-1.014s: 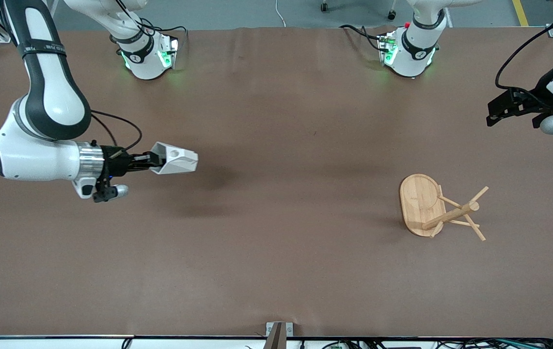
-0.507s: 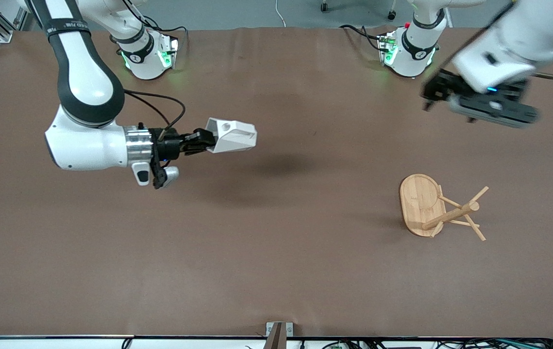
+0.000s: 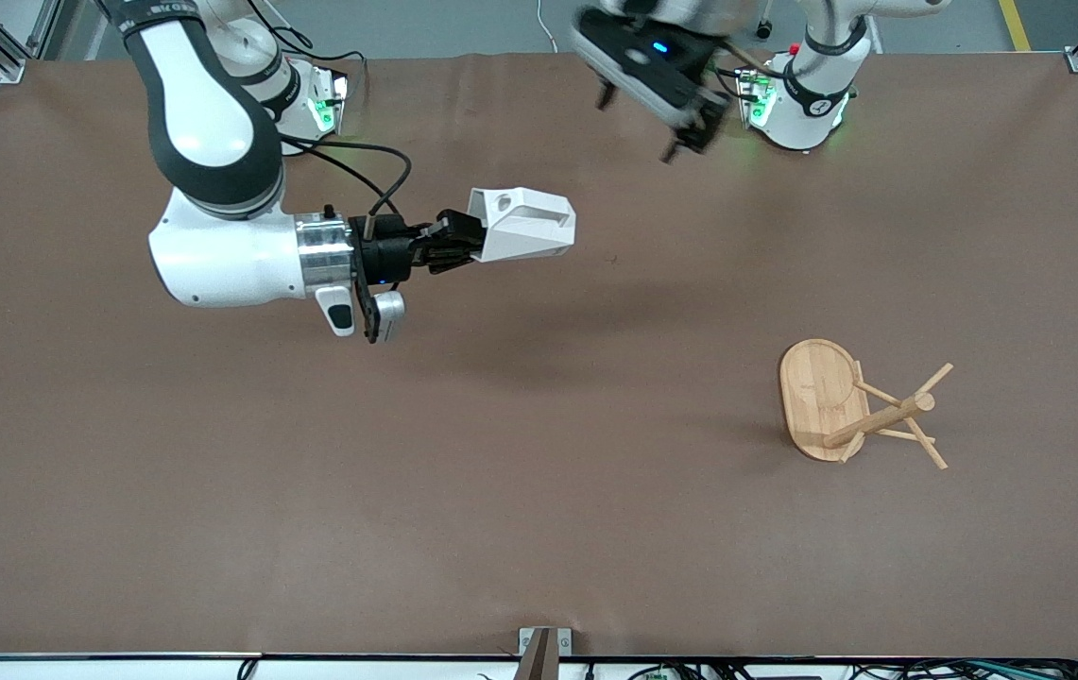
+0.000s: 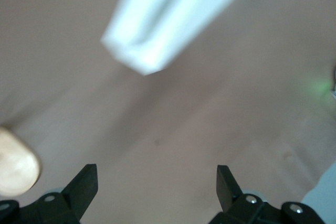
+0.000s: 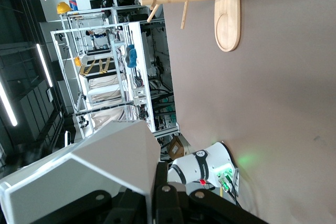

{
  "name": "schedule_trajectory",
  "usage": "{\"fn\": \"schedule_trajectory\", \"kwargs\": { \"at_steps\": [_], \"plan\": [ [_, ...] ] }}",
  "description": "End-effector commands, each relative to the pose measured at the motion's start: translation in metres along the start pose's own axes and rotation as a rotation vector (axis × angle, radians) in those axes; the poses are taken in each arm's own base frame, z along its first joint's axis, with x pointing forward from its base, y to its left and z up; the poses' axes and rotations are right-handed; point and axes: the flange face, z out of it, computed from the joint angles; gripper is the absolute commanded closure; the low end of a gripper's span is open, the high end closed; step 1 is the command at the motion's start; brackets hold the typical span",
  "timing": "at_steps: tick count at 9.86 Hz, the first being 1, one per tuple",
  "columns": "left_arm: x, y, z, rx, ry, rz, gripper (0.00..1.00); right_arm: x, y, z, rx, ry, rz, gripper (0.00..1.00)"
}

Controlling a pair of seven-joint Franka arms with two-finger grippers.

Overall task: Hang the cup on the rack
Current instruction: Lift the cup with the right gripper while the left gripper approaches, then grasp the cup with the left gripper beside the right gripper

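My left gripper grabs the white cup's faceted sides next, so its round hole stays free for hanging on the rack (image 3: 855, 406).
My right gripper (image 3: 470, 244) is shut on the wall of the white faceted cup (image 3: 524, 225) and holds it on its side in the air over the middle of the table; the tab with its round hole faces up. In the right wrist view the fingers (image 5: 167, 195) clamp the cup (image 5: 84, 177). The bamboo rack (image 3: 855, 406) stands on the table toward the left arm's end, its pegs bare; it also shows in the right wrist view (image 5: 228, 17). My left gripper (image 3: 647, 123) is open and empty, in the air beside the left arm's base. In the left wrist view its open jaws (image 4: 155, 179) frame bare table, with the cup (image 4: 168, 14) blurred above them.
The brown table top (image 3: 539, 491) carries only the rack. The two arm bases (image 3: 798, 94) stand along the table edge farthest from the front camera. A metal bracket (image 3: 543, 647) sits at the nearest edge.
My right arm has carried the cup from the right arm's end toward the table's middle and the bases. My left arm has swung fast from the table's end to beside its base.
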Motion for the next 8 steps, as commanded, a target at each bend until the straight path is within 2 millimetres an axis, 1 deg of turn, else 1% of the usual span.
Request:
{"fn": "schedule_trajectory", "kwargs": {
  "at_steps": [1, 2, 3, 4, 5, 6, 8],
  "plan": [
    [0.009, 0.038, 0.016, 0.018, 0.031, 0.154, 0.0, -0.005, -0.007, 0.018, 0.036, 0.008, 0.009, 0.99],
    [0.02, 0.037, 0.019, 0.029, 0.086, 0.271, 0.0, -0.004, -0.007, 0.018, 0.037, 0.011, 0.011, 0.99],
    [0.025, 0.033, 0.019, 0.035, 0.112, 0.348, 0.0, -0.004, -0.007, 0.017, 0.037, 0.013, 0.015, 0.99],
    [0.026, 0.019, 0.018, 0.047, 0.115, 0.407, 0.0, -0.005, -0.007, 0.018, 0.037, 0.009, 0.017, 0.99],
    [0.026, 0.012, 0.017, 0.049, 0.112, 0.454, 0.0, -0.004, -0.006, 0.017, 0.036, 0.01, 0.019, 0.99],
    [0.028, -0.009, 0.018, 0.048, 0.108, 0.464, 0.0, -0.005, -0.004, 0.018, 0.035, 0.008, 0.022, 0.99],
    [0.03, -0.052, 0.02, -0.041, 0.128, 0.506, 0.0, -0.006, 0.001, 0.018, 0.031, -0.001, 0.023, 0.99]
  ]
}}
